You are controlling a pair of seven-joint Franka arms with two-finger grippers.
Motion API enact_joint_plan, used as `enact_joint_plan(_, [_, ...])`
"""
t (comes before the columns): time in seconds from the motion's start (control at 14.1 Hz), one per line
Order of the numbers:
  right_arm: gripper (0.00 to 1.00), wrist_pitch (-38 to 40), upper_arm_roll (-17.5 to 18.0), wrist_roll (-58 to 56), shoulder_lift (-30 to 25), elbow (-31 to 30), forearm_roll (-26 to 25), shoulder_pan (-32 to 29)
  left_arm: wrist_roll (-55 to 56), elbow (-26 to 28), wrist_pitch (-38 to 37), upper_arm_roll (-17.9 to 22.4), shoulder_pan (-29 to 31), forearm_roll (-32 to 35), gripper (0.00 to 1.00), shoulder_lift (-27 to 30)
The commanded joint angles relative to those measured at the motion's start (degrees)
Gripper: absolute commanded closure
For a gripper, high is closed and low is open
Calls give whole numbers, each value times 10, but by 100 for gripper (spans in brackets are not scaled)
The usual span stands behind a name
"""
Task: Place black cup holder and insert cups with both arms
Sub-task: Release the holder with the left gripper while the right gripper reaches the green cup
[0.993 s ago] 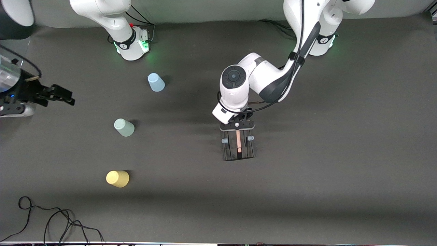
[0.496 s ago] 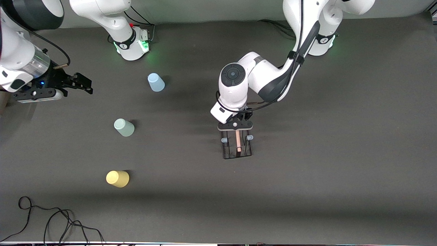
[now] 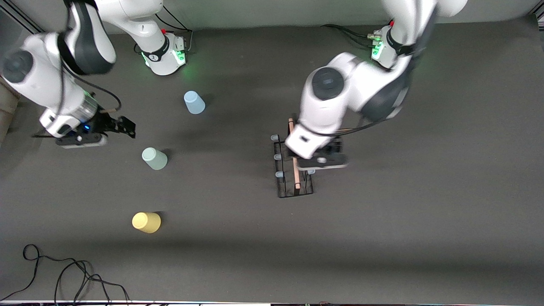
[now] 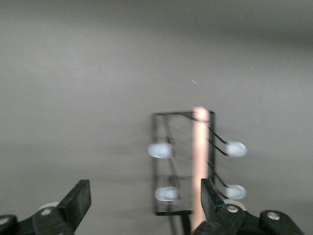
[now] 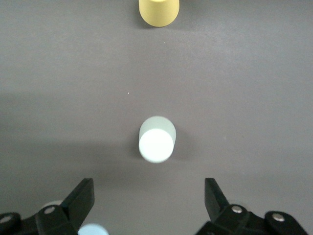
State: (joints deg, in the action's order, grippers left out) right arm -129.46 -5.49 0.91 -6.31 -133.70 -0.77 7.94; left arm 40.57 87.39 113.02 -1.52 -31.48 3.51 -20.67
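Note:
The right gripper grabs the pale green cup by its closed base end (image 3: 149, 154) next, to insert the cup into the black cup holder (image 3: 293, 178).
The black cup holder (image 3: 293, 178) stands on the dark mat mid-table, its wooden rod (image 3: 294, 170) on top and pale-blue pegs (image 3: 279, 174) showing. My left gripper (image 3: 321, 161) hangs open and empty just above it, on the side toward the left arm's end. In the left wrist view the holder (image 4: 164, 147) and its rod (image 4: 200, 156) lie by one finger (image 4: 209, 196) of the left gripper (image 4: 145, 198). My right gripper (image 3: 126, 127) is open and empty above the mat beside the pale green cup (image 3: 154, 158). The right wrist view shows the right gripper (image 5: 149, 196), the green cup (image 5: 156, 139), the yellow cup (image 5: 158, 12) and the light blue cup (image 5: 93, 230).
The light blue cup (image 3: 194, 102) stands near the right arm's base. The yellow cup (image 3: 146, 222) stands nearer the front camera than the green one. Black cables (image 3: 63, 276) lie at the table's front edge at the right arm's end.
My left gripper has let go of the holder's rod and shifted toward the left arm's end. My right arm has swung in toward the green cup. The holder stays put.

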Motion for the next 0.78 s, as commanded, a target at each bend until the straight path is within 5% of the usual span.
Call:
enact_joint_plan(0.0, [0,-104,-4,-7,57,-37,-11,1,-69,47,-10,-2,70,-2,0,57])
enact_joint_plan(0.57, [0,-210,-4,-7,158,-65,-9,2,-377,201,-10,-2,285,-4,0,185])
enact_joint_plan(0.71, [0,-212,-3,-6,166,-65,-6,2,-428,198,-38,-2,310,-5,0,188])
